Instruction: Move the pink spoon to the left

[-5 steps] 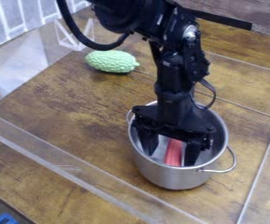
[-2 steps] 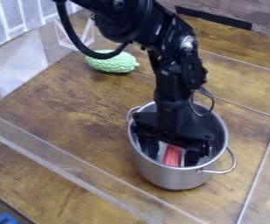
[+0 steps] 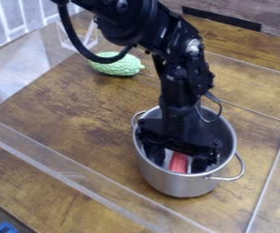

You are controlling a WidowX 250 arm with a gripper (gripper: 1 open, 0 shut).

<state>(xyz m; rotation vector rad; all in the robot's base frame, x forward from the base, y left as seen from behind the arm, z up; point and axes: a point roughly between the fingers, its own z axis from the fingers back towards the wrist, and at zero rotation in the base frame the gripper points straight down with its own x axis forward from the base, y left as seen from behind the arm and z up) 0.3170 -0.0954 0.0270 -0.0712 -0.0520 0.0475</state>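
Note:
My gripper's fingers reach down inside the silver pot [image 3: 162,181], beside the pink spoon's handle. My gripper should close now, because that would hold the spoon.
The pink spoon [image 3: 179,163] lies inside the silver pot [image 3: 162,181] at the front right of the wooden table; only part of it shows between the fingers. My gripper [image 3: 179,157] points straight down into the pot, its black fingers [image 3: 154,150] spread wide on either side of the pink spoon. It stands open around the spoon; I cannot tell whether the fingertips touch it. The spoon's bowl is hidden by the gripper and the pot wall.
A bumpy green vegetable [image 3: 117,64] lies on the table at the back left, partly behind the arm [image 3: 179,73]. Clear plastic walls [image 3: 57,162] edge the table at the front and left. A pot handle [image 3: 234,173] sticks out to the right.
The upper arm has swung slightly left and now covers part of the green vegetable. The gripper stays in the pot, still open.

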